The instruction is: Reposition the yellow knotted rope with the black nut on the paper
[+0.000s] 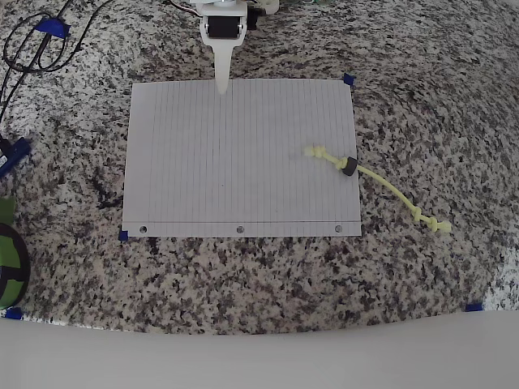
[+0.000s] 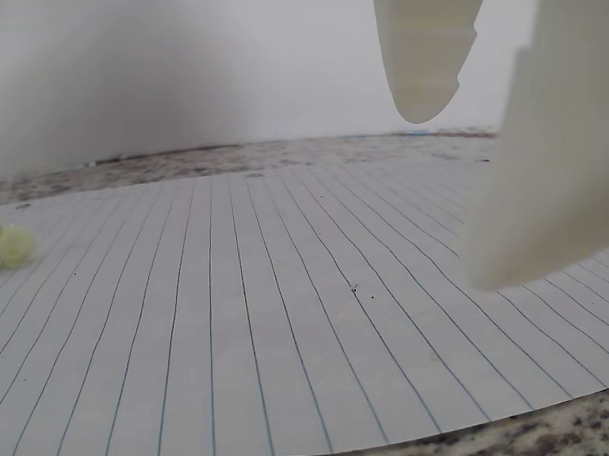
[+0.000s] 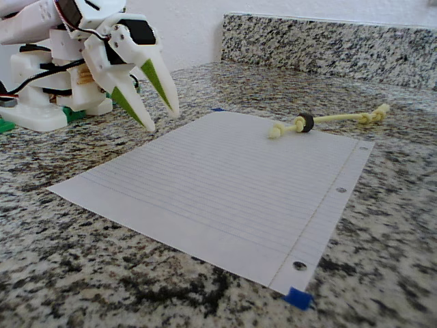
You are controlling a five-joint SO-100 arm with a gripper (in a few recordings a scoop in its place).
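The rope [image 1: 389, 188] still needs to be repositioned on the paper [image 1: 235, 162]. My gripper will next grab the rope's knotted end nearest to the black nut.
The paper [image 1: 235, 162] lies flat on the granite counter, its punched holes along the near edge. The yellow knotted rope [image 1: 389, 188] lies across the paper's right edge. One knotted end [image 1: 314, 151] rests on the sheet, and the other [image 1: 439, 224] is out on the granite. The black nut [image 1: 349, 168] sits on the rope right at the paper's edge. My gripper [image 1: 222, 84] hangs open over the middle of the paper's far edge, well away from the rope, holding nothing. In the fixed view the gripper [image 3: 160, 117], rope [image 3: 338, 119] and nut [image 3: 306, 123] all show. The wrist view has the gripper [image 2: 462, 197] above the paper [image 2: 288, 329], with a rope knot [image 2: 5, 244] at the left.
Blue tape bits [image 1: 349, 79] mark the paper's corners. Black cables [image 1: 28, 49] and a blue clip [image 1: 12, 154] lie at the left, with a green object [image 1: 8, 259] at the left edge. The counter's front edge [image 1: 259, 324] runs below the sheet. A granite backsplash [image 3: 328, 41] rises behind.
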